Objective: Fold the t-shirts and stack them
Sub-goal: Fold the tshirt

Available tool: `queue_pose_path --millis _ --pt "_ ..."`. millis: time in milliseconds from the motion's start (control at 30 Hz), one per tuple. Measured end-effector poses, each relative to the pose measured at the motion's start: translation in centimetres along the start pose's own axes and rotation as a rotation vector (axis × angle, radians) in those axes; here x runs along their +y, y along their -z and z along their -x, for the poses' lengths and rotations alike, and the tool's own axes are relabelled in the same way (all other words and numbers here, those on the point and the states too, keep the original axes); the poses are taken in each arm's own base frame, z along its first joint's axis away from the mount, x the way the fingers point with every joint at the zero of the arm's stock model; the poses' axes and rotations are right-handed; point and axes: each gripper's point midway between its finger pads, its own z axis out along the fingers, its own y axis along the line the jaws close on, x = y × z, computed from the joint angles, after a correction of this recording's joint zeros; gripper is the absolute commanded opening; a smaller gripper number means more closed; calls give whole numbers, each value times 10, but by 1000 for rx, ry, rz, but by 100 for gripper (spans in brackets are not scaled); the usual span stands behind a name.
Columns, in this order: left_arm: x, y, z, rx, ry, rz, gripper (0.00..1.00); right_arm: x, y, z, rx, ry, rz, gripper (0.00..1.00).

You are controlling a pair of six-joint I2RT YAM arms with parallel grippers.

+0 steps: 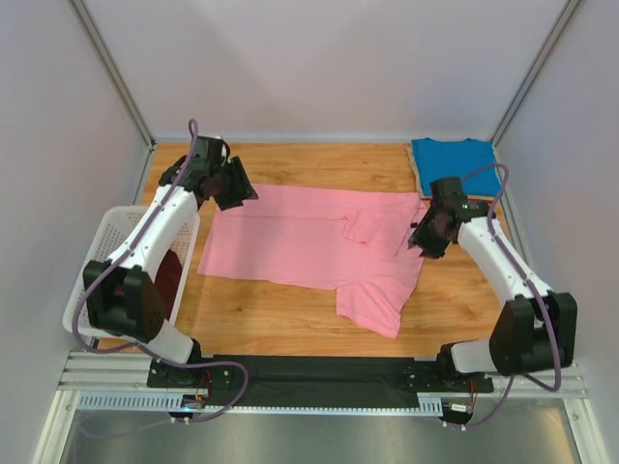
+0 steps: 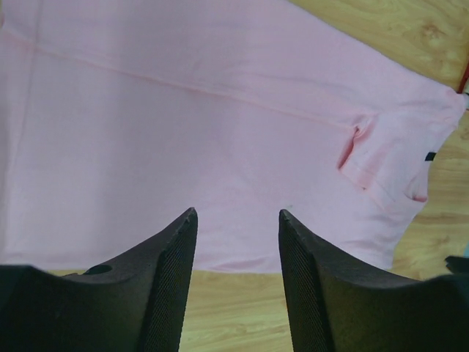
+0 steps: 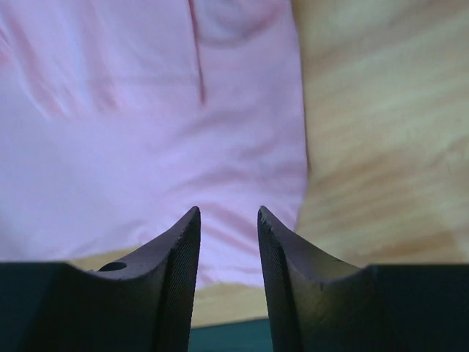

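Note:
My right gripper grabs the pink t-shirt (image 1: pixel 309 246) by the outer end of the front-pointing sleeve (image 1: pixel 370 325) next, to fold that sleeve inward.
The pink t-shirt (image 1: pixel 309 246) lies spread on the wooden table, one sleeve folded in near its right end and another pointing to the front. It fills the left wrist view (image 2: pixel 183 125) and the right wrist view (image 3: pixel 146 125). The blue t-shirt (image 1: pixel 455 159) lies folded at the back right corner. The maroon t-shirt (image 1: pixel 169 275) sits in the basket. My left gripper (image 1: pixel 235 189) is open and empty above the shirt's back left corner (image 2: pixel 237 220). My right gripper (image 1: pixel 426 235) is open and empty over the shirt's right edge (image 3: pixel 228 216).
A white lattice basket (image 1: pixel 106 246) stands at the table's left edge beside the left arm. Grey walls close in the left, back and right. A black strip (image 1: pixel 309 372) runs along the table's front edge between the arm bases.

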Motion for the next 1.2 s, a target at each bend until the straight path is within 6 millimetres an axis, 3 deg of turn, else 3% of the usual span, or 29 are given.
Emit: queue_pose_path --millis 133,200,333,500,767,1200 --pt "18 20 -26 3 10 31 66 -29 19 -83 106 23 -55 41" --pt "26 23 -39 29 13 43 67 -39 26 -112 136 33 -60 41" --pt "34 24 -60 82 17 45 67 -65 29 -153 164 -14 -75 41" --pt "35 35 -73 89 16 15 66 -98 13 -196 237 -71 -153 41" --pt "28 45 -73 77 11 -27 66 -89 5 -220 272 -70 -149 41" --pt "42 44 -74 62 43 51 62 -89 -13 -225 241 -118 -164 39"
